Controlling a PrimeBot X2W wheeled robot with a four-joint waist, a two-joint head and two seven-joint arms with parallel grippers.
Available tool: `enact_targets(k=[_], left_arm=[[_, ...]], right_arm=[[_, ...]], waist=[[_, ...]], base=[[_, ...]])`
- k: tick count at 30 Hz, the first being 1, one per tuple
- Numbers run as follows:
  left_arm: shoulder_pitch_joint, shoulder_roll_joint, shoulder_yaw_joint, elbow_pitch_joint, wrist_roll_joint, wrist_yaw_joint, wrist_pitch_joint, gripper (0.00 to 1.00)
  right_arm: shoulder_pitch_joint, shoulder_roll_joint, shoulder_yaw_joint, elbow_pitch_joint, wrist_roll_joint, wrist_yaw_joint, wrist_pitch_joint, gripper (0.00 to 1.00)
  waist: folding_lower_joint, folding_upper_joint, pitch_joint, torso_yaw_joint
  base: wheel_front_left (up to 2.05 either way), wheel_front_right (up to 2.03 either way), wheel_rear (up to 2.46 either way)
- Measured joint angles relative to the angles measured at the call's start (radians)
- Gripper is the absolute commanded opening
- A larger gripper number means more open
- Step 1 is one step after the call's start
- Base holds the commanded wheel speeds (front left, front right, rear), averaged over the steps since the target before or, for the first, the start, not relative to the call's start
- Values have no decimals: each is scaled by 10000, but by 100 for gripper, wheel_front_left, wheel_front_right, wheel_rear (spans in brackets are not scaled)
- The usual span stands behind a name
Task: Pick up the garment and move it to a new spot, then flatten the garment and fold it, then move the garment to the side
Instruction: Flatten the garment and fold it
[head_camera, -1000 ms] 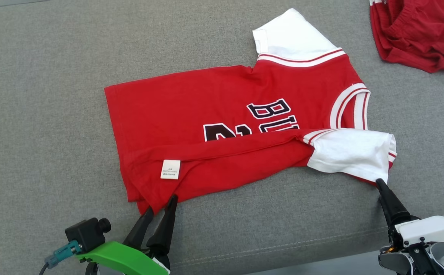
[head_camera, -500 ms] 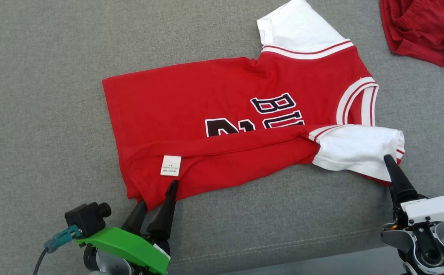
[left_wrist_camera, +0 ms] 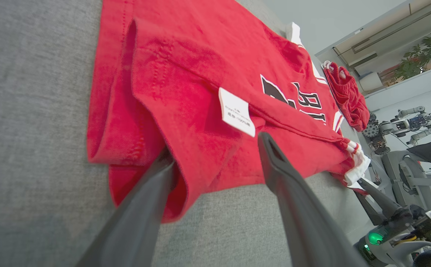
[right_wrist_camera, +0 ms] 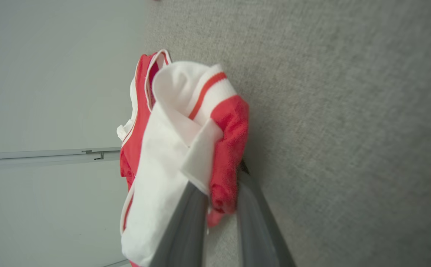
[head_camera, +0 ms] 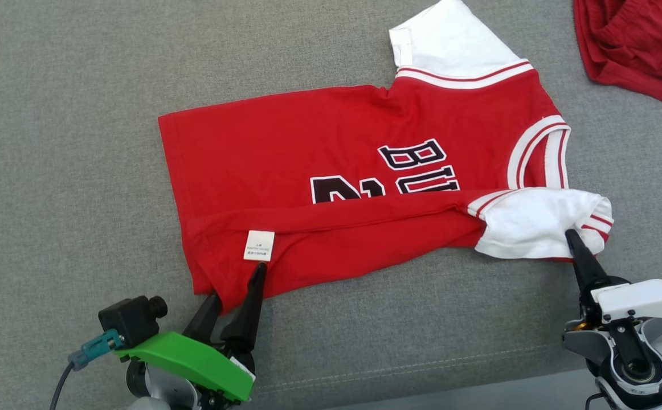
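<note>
My left gripper pinches the garment by its raised hem flap near the label next, since the lettered body [head_camera: 294, 150] lies flat on the cushion.
The garment [head_camera: 365, 171] is a red jersey with white sleeves and black lettering, lying flat on the grey cushion with its near long side folded over. My left gripper [head_camera: 237, 282] is open at the near-left hem corner. In the left wrist view [left_wrist_camera: 213, 148] one finger reaches under the hem flap and the other lies on top beside the white label [left_wrist_camera: 236, 116]. My right gripper [head_camera: 570, 234] is shut on the bunched edge of the near white sleeve [head_camera: 536, 225]. The right wrist view shows its fingers [right_wrist_camera: 221, 185] pinching red and white cloth.
Another crumpled red garment [head_camera: 638, 45] lies at the far right corner. The grey cushion's front edge and seam [head_camera: 422, 364] run just ahead of both wrists. Bare grey cushion spreads to the left of the jersey. Another robot [left_wrist_camera: 404, 126] stands in the background.
My right gripper pushed forward onto the white sleeve and shut on it, bunching the sleeve. My left gripper slid further onto the hem corner, still open. The head view shifted slightly.
</note>
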Motion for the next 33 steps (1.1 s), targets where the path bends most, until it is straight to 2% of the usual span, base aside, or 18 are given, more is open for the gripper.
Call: enact_targets(k=[6, 7, 9, 11, 14, 18, 19, 22, 25, 26, 27, 28, 29, 33], left_arm=[[-197, -2, 46, 73, -2, -12, 0, 100], [-214, 0, 56, 92, -2, -12, 0, 96], [-244, 12, 59, 173, -10, -19, 40, 78], [-245, 38, 59, 199, -10, -44, 81, 51], [-248, 128, 54, 286, -12, -44, 224, 38], [-272, 272, -36, 372, -13, -123, 445, 10], [-279, 272, -77, 385, -23, -138, 535, 0], [-280, 272, -171, 418, -59, -146, 706, 1], [-272, 226, -224, 399, -362, -161, 803, 36], [-259, 207, -322, 376, -531, -232, 901, 36], [-229, 157, -414, 336, -640, -305, 978, 47], [-182, 61, -443, 307, -763, -364, 1024, 79], [-120, -31, -481, 242, -928, -385, 1058, 100], [132, -157, -548, 77, -1290, -543, 1177, 100]], right_arm=[[-290, -470, -192, 58, -17, 0, 215, 0], [-339, -550, -234, 75, -19, 0, 221, 0], [-429, -740, -309, 144, -19, -2, 339, 0], [-505, -953, -424, 194, -17, -2, 430, 0], [-610, -1235, -610, 305, 4, -21, 568, 0], [-716, -1379, -811, 474, 111, -29, 658, 0], [-716, -1409, -821, 539, 111, -29, 658, 0], [-718, -1415, -727, 598, 111, -31, 800, 0], [-719, -1350, -575, 616, 109, -31, 848, 0], [-720, -1338, -545, 627, 109, -31, 905, 0], [-720, -1336, -508, 642, 107, -33, 922, 0], [-724, -1329, -470, 671, 107, -33, 924, 0], [-724, -1323, -445, 683, 107, -35, 951, 0], [-724, -1325, -410, 694, 107, -35, 1012, 0]], waist=[[0, 0, -6, -42], [0, 0, -8, -49], [0, 0, -30, -58], [0, 0, -44, -67], [0, 0, -66, -66], [0, 0, -105, -27], [0, 0, -120, -7], [0, 0, -175, 57], [0, 0, -208, 88], [0, 0, -218, 94], [0, 0, -228, 98], [0, 0, -245, 100], [0, 0, -264, 101], [0, 0, -292, 112]], base=[[0, 0, 0], [0, 0, 0], [0, 0, 0], [0, 0, 0], [0, 0, 0], [0, 0, 0], [0, 0, 0], [0, 0, 0], [0, 0, 0], [0, 0, 0], [0, 0, 0], [0, 0, 0], [0, 0, 0], [0, 0, 0]])
